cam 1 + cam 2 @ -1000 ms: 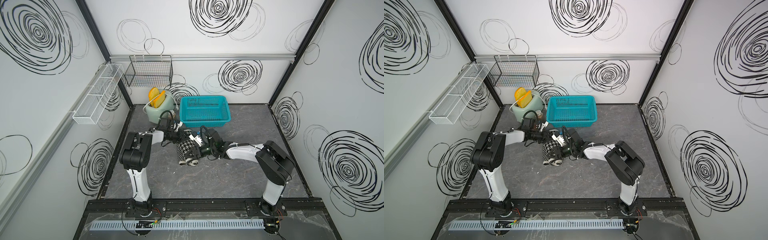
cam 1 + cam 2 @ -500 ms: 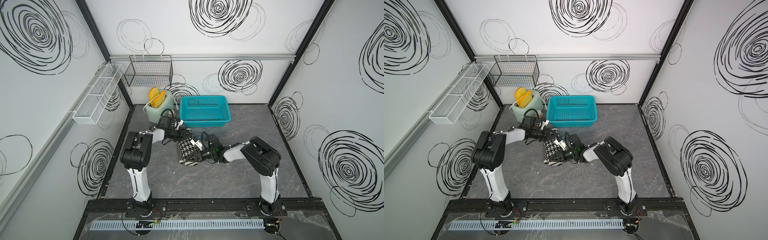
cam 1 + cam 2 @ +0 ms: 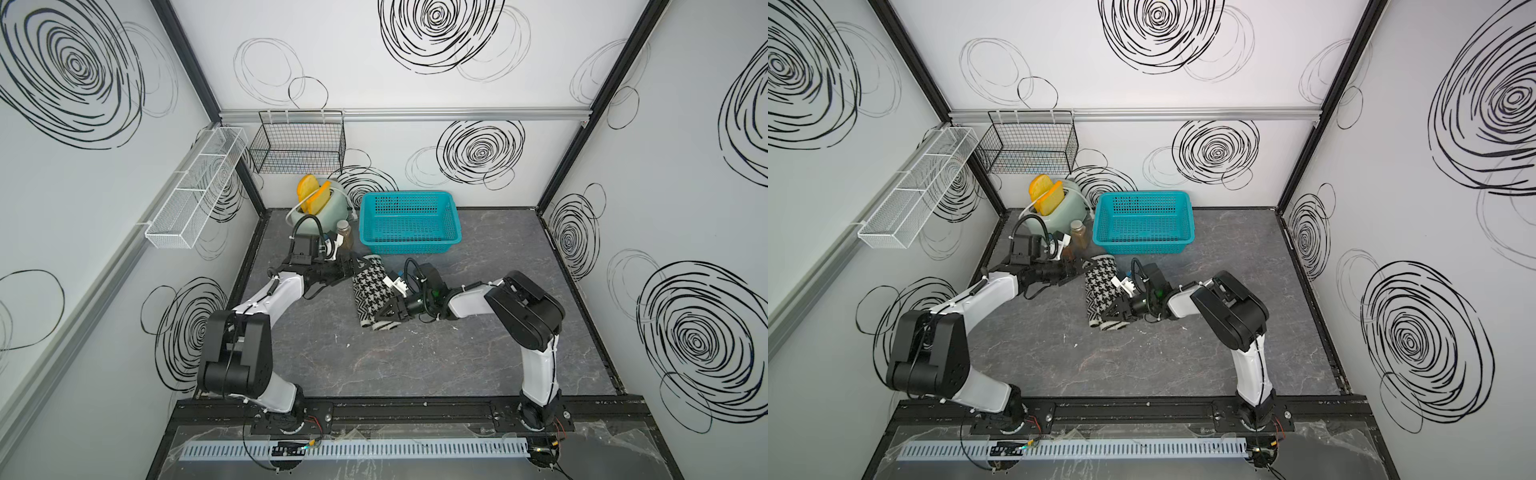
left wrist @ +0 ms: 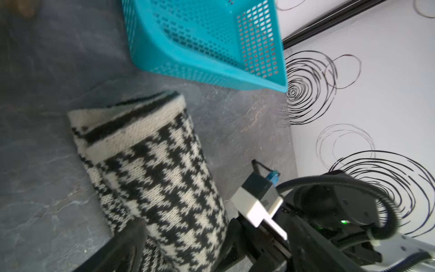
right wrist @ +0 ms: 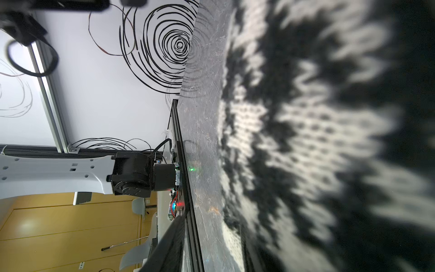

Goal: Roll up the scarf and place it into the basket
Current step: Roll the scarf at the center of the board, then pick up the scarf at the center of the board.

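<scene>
Next, my left gripper grabs the rolled scarf's middle, pinching the layers together, to place the scarf into the basket still rolled.
The scarf lies rolled into a thick houndstooth tube on the grey table, just in front of the turquoise basket, which holds nothing. My left gripper stands open at the roll's far end. In the left wrist view one of its fingers sits beside the scarf, with the basket beyond. My right gripper is shut on the roll's near end. The scarf fills the right wrist view, close and blurred, next to one finger.
A pale green bucket with yellow things in it and a brown jar stand left of the basket, close behind my left wrist. A black wire basket and a white mesh rack hang on the walls. A black rail runs along the front edge.
My left gripper has opened and let go of the scarf's far end. The right gripper stays on the near end while its elbow has swung inward a little.
</scene>
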Robot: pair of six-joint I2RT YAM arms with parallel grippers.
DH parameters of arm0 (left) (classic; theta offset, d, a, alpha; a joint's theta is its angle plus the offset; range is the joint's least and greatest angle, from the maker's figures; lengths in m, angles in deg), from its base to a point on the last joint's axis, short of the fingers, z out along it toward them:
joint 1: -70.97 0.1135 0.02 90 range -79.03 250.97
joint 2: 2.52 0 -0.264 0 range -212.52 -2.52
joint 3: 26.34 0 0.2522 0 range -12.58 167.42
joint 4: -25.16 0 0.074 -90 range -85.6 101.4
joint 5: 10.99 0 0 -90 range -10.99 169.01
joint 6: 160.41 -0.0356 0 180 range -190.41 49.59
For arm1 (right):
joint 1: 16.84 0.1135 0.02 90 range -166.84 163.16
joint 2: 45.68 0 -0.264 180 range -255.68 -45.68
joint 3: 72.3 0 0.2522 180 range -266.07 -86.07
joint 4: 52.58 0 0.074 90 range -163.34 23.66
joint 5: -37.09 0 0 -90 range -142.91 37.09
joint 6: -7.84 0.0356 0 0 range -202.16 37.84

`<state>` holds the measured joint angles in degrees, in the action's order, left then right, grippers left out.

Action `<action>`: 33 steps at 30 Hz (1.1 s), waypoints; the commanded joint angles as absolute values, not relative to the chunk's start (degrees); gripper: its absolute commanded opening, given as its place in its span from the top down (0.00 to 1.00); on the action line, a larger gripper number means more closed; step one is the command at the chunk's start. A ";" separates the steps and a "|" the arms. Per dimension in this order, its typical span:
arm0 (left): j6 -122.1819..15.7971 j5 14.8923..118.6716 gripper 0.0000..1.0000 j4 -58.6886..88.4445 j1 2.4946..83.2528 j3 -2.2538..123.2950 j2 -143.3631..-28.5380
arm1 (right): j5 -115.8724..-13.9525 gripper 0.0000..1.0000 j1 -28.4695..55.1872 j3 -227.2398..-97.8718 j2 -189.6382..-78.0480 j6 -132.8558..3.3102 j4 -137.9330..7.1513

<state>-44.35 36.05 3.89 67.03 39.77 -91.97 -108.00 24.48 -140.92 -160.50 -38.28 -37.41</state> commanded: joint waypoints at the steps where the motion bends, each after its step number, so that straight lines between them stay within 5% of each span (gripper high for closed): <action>1: -45.63 38.20 0.02 5.00 67.10 35.94 -95.56 | -106.75 0.57 23.51 -142.18 -161.85 -39.68 -43.71; 22: -34.57 30.09 0.02 26.97 63.05 29.27 -105.39 | -107.98 0.57 22.72 -141.26 -163.45 -36.83 -39.01; 30: -40.45 35.06 0.01 16.43 61.57 33.29 -107.57 | -107.93 0.57 22.01 -141.39 -164.02 -36.85 -39.10; 33: -40.18 35.42 0.17 16.65 61.26 33.55 -108.25 | -107.89 0.58 21.92 -140.96 -164.04 -36.89 -38.83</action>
<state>-39.10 32.60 20.96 61.76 33.50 -105.98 -110.36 22.68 -142.16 -162.01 -37.71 -37.26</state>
